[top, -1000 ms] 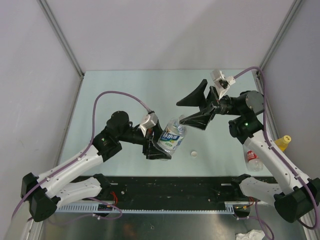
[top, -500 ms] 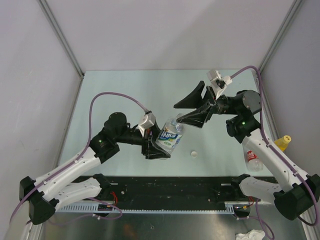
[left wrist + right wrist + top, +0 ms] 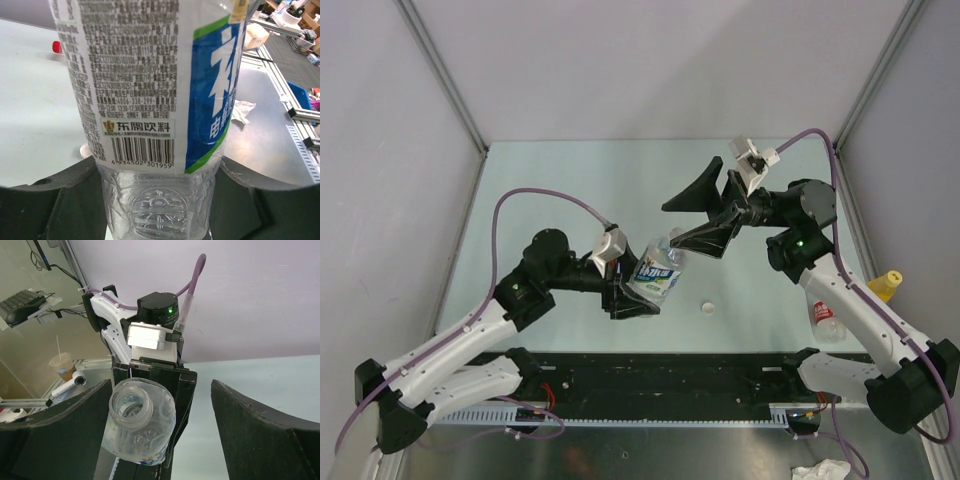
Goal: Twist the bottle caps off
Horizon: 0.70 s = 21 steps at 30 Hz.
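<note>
I will grip the clear bottle by its open neck [image 3: 676,237] [image 3: 131,408] next with my right gripper. The bottle's base then stays free to set upright on the tabletop.
My left gripper [image 3: 638,290] is shut on the clear bottle with the blue-green label [image 3: 656,272] and holds it tilted above the table; the label [image 3: 150,75] fills the left wrist view. The bottle's neck [image 3: 131,407] is open, with no cap on it. My right gripper [image 3: 669,225] is open and empty, its fingers [image 3: 55,440] on either side of the neck, the left one close to it. A white cap [image 3: 707,308] lies on the table. The red-label bottle [image 3: 825,318] and the yellow-capped bottle [image 3: 885,285] lie at the right.
The table [image 3: 570,180] is pale green with grey walls on three sides. A black rail [image 3: 670,370] runs along the near edge. The white cap [image 3: 85,150] and a red cap [image 3: 56,46] show small in the left wrist view.
Both arms have drifted slightly left. The left gripper keeps hold of the bottle and the right gripper stays open at its neck.
</note>
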Available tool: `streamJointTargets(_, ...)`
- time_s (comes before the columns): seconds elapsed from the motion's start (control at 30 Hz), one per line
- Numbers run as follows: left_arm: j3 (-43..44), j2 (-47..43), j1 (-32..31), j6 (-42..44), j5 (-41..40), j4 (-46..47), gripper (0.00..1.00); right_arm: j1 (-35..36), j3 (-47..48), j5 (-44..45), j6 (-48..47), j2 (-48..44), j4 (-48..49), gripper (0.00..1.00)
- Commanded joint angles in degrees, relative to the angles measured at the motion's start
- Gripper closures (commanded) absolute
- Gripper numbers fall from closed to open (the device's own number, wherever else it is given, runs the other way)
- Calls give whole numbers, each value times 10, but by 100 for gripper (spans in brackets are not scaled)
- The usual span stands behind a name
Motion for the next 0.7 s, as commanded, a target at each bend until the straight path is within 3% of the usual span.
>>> streamJointTargets(0.0,15,-18,5,-8,-85,69,100,19,5,-64,10,4,12,13)
streamJointTargets(0.2,20,-11,5,0,-147,38,100,22,5,-68,18,0,21,5)
streamJointTargets(0.4,20,-15,5,3,-152,27,100,21,5,-48,-10,-6,-16,8)
streamJointTargets(0.5,18,-19,5,8,-143,27,100,21,5,-33,-12,-8,-20,13)
streamJointTargets(0.67,16,-17,5,11,-121,26,100,17,5,2,-7,-7,-16,36)
